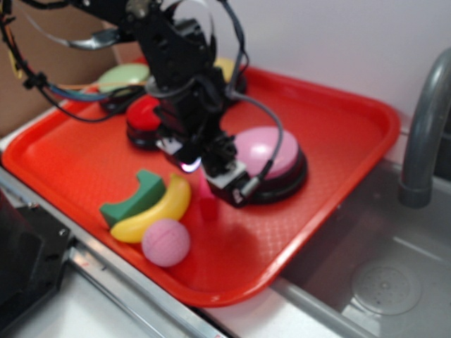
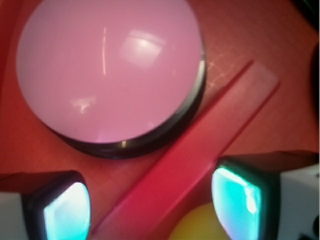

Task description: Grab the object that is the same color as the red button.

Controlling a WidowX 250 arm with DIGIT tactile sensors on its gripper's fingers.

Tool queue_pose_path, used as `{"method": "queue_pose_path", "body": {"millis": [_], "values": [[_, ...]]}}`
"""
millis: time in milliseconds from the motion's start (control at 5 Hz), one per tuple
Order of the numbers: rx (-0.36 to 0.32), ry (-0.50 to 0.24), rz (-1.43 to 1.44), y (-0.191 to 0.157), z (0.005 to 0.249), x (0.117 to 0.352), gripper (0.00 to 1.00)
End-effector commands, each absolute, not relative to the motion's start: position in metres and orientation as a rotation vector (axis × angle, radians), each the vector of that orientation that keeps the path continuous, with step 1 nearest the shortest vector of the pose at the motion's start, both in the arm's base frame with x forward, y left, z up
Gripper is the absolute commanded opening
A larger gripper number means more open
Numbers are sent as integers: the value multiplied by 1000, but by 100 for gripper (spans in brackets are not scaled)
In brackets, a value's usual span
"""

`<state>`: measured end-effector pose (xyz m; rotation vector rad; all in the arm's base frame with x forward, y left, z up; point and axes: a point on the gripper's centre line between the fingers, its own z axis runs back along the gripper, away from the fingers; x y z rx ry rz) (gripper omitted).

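Note:
My fingertips are above the red block, which runs diagonally under them beside the pink button, so I will turn my gripper, move it about 4 cm away from the pink button and lower it about 1 cm before I close on the block.
The object, a narrow red block, lies slantwise on the red tray just beside the big pink button. My gripper is open, hanging low over the block with one finger on either side; its glowing pads do not touch it. From the exterior view the gripper sits in front of the pink button, and the block shows only as a blurred red shape under it. The red button is behind the arm at the left.
A yellow banana, a green block and a pink ball lie near the tray's front edge. Green and yellow buttons stand at the back. A sink with a grey faucet is at the right.

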<state>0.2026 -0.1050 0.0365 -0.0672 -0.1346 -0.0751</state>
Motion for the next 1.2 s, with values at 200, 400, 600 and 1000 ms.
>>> {"method": "queue_pose_path", "body": {"millis": [200,400,600,1000], "values": [[-40,-113,34,-81,36,196,94],[-26,-90,76,-71,31,190,66],[-21,-96,80,-68,35,191,0],[14,-70,78,-61,57,201,0]]}}
